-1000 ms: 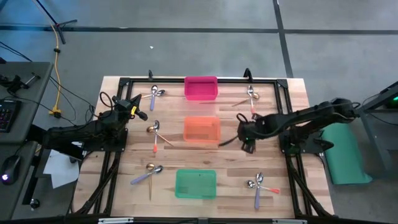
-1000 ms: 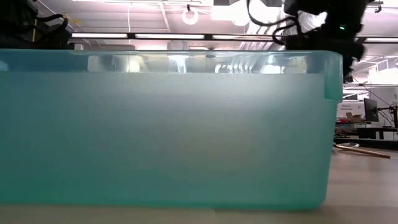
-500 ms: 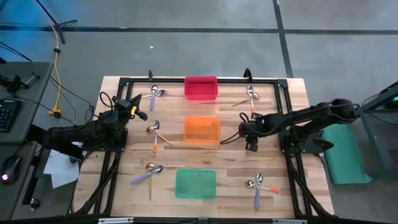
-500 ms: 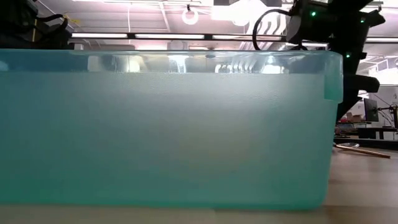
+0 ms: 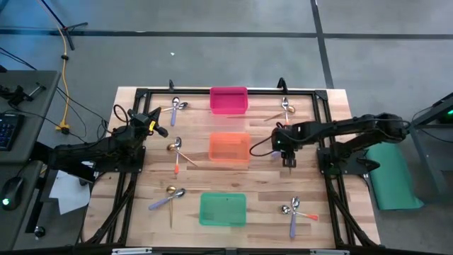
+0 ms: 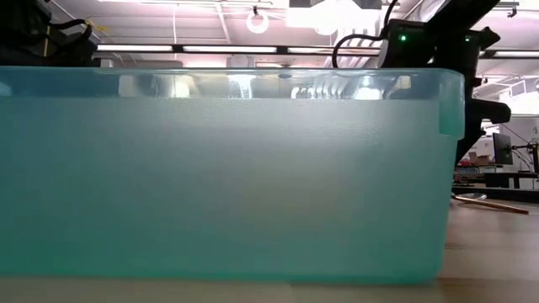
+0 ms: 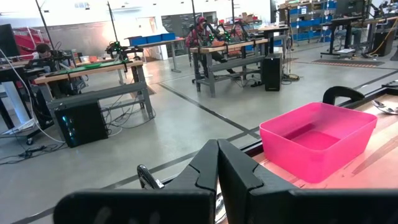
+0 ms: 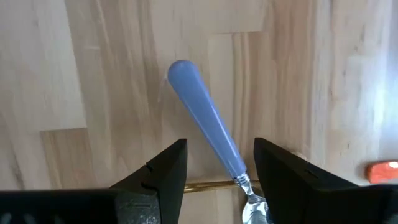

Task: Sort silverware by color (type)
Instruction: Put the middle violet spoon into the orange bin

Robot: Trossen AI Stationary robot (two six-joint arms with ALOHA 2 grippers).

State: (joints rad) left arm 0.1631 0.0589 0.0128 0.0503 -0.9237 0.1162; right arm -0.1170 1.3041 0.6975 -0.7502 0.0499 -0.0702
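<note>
The fingers of the right gripper are high above the purple handle (image 8: 214, 130) and would miss the handle if they closed now. The right gripper should move down first, then close on the handle.
My right gripper (image 5: 289, 161) (image 8: 217, 174) hovers open over the table's right half, to the right of the orange bin (image 5: 229, 147). In the right wrist view a purple-handled spoon (image 8: 208, 124) lies flat on the wood, and the two open fingers stand on either side of it without touching. A thin gold handle (image 8: 211, 185) crosses under its neck, and an orange-red handle tip (image 8: 382, 168) shows nearby. Other spoons lie in clusters at far right (image 5: 284, 108), near right (image 5: 294, 212), far left (image 5: 175, 108), mid left (image 5: 175, 150) and near left (image 5: 170, 197). My left gripper (image 5: 152, 120) (image 7: 217, 163) waits shut at the far left.
The pink bin (image 5: 228, 100) (image 7: 317, 140), the orange bin and the green bin (image 5: 223, 210) stand in a row down the table's middle. The green bin's wall (image 6: 219, 168) fills the low view. A black frame (image 5: 320, 106) runs around the tabletop. Bare wood lies between the bins and the spoon clusters.
My right gripper has moved a little toward the table's right edge, away from the orange bin, and its forearm has swung toward the far edge. The spoons and bins lie as before.
</note>
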